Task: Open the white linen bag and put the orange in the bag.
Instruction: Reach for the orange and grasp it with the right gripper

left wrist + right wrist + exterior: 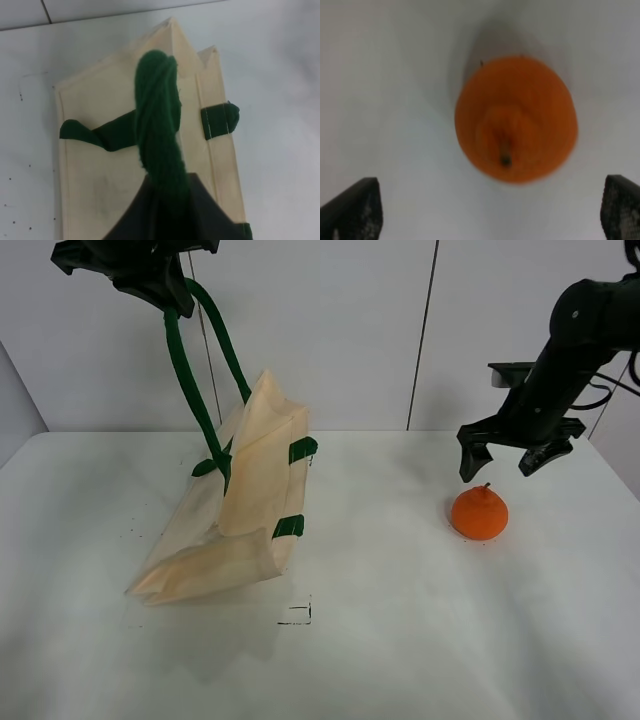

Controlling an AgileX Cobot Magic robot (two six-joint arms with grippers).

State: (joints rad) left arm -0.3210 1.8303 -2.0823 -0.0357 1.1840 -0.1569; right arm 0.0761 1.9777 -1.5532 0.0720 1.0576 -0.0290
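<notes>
My right gripper should grab the orange by its stemmed top [482, 496] next, so that the orange can go in the white linen bag [235, 515].
The white linen bag [235, 515] hangs tilted at the left of the table, its lower end resting on the surface. My left gripper [165, 285] is shut on its dark green strap handles [195, 360] and holds them high. The left wrist view shows the twisted strap [157, 120] over the cream bag [95, 165]. The orange [479, 512] sits on the table at the right, stem up. My right gripper [500, 462] is open just above it, fingers spread. In the right wrist view the orange [516, 119] lies between the open fingertips [355, 207].
The white table [400, 640] carries a small black square mark [298, 613] near the middle front. A pale wall stands close behind the table.
</notes>
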